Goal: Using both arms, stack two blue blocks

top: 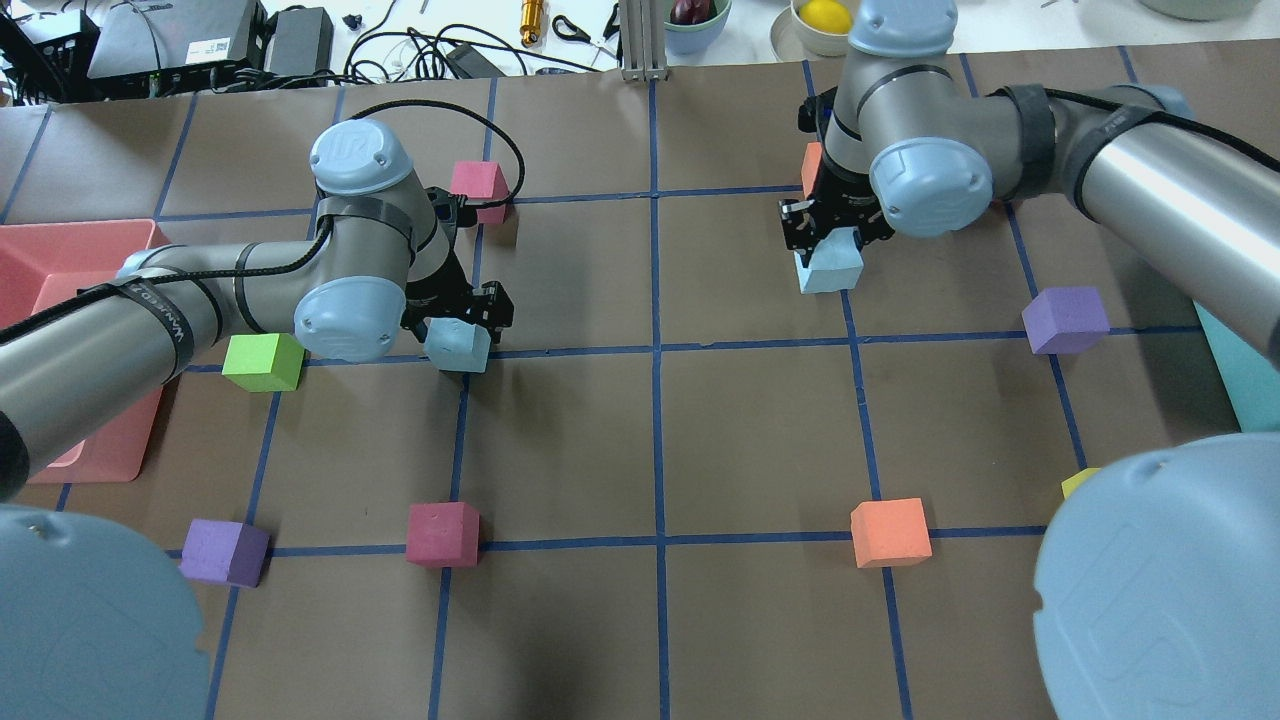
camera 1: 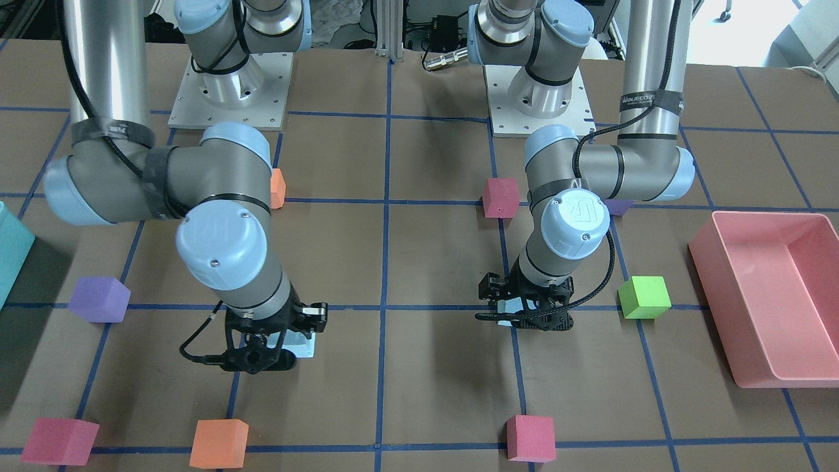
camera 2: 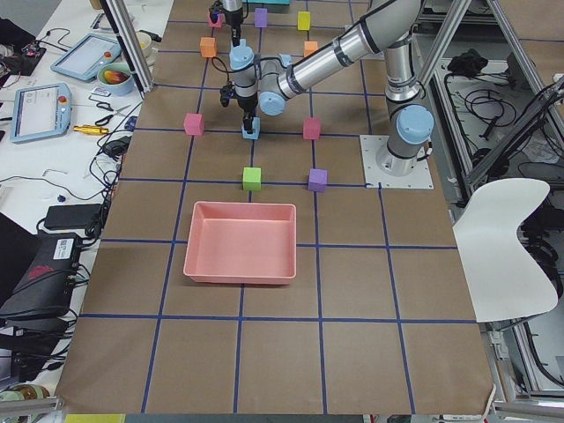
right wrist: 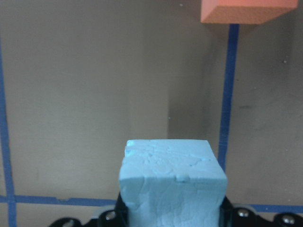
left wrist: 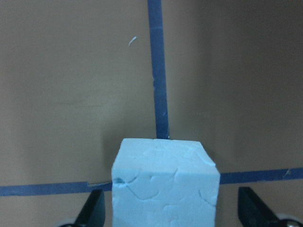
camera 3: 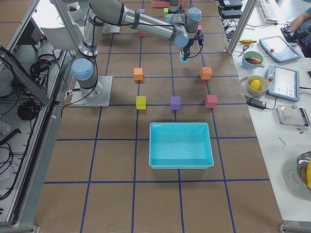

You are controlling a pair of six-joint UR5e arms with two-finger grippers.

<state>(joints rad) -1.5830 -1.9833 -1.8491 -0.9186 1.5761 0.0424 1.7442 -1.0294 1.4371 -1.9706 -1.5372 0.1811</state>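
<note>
My left gripper should next grab the pale blue block by its opposite sides, so its top and bottom stay free for stacking.
One pale blue block (top: pixel 458 346) sits on the table at a blue tape crossing. My left gripper (top: pixel 455 332) stands over it, open; in the left wrist view the block (left wrist: pixel 165 182) lies between the fingers (left wrist: pixel 93 210) with a gap on each side. The second blue block (top: pixel 830 266) is in my right gripper (top: pixel 830 248), which is shut on it; in the right wrist view the block (right wrist: pixel 173 182) fills the space between the jaws. It is held up clear of the table. In the front view the blocks show under the right gripper (camera 1: pixel 262 351) and left gripper (camera 1: pixel 524 313).
A green cube (top: pixel 262 361) and a pink bin (top: pixel 80 228) lie left of the left gripper, a maroon cube (top: pixel 478 186) beyond it. An orange cube (top: pixel 810 168) is just behind the right gripper, a purple cube (top: pixel 1066 318) and a teal bin (top: pixel 1240 370) to its right.
</note>
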